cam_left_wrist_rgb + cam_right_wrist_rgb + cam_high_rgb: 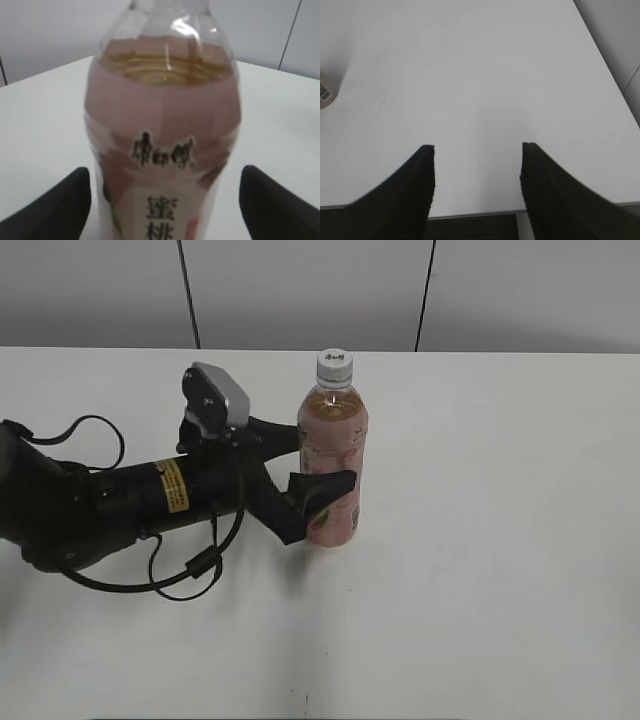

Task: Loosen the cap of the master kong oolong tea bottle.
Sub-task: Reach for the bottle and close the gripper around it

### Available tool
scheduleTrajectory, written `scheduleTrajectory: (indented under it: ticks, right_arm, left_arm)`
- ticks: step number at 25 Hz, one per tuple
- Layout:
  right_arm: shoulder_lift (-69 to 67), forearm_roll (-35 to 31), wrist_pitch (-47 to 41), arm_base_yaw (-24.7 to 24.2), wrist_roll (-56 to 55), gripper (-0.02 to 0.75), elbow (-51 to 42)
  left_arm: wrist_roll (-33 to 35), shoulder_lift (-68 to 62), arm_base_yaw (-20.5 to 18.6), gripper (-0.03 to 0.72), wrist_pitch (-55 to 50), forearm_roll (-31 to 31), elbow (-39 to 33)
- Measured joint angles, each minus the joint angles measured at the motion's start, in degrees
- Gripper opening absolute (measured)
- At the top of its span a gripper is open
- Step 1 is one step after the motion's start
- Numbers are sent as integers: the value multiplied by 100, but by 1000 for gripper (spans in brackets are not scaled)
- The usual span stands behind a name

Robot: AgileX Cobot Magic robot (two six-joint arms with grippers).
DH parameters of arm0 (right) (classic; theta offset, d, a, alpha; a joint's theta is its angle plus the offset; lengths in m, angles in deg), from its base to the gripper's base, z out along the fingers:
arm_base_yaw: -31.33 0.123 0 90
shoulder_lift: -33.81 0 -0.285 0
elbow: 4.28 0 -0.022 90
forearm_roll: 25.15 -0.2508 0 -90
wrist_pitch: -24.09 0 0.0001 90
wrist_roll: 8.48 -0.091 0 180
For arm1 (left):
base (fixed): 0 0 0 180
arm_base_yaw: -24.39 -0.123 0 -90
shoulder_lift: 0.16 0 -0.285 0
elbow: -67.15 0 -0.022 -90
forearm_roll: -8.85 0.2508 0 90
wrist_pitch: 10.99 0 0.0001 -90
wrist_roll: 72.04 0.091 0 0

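Observation:
My left gripper grabs the bottle by its labelled body (333,455) (160,180) next. This holds the bottle steady while the cap is loosened.
The master kong honey peach tea bottle (335,455) stands upright near the middle of the white table, with amber tea and a pink label. Its white ribbed cap (335,364) is on top, with nothing touching it. My left gripper (318,462) lies low and is open, with one finger on each side of the bottle's lower body. In the left wrist view the bottle (162,115) fills the frame between the two fingers (165,200), with a gap on the right side; the cap is cut off there. My right gripper (477,150) is open and empty above the table's edge.
The white table (500,540) spreads right and in front of the bottle. The left arm and its cables (120,500) lie across the table's left side. A sliver of the bottle's base (325,92) shows at the far left of the right wrist view.

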Motion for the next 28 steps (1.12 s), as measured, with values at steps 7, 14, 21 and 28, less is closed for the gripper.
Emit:
scheduleTrajectory:
  ticks: [7, 14, 21, 28]
  right_arm:
    - [0, 0, 0, 0, 0, 419, 0]
    - [0, 17, 0, 0, 0, 419, 0]
    - [0, 54, 0, 0, -6, 419, 0]
    - [0, 54, 5, 0, -6, 419, 0]
  left_arm:
    - [0, 0, 57, 544, -149, -122, 225]
    - [0, -278, 201, 543, -162, -244, 308]
    - [0, -431, 212, 516, 183, -456, 327]
    - [6, -431, 212, 419, 244, -487, 327]
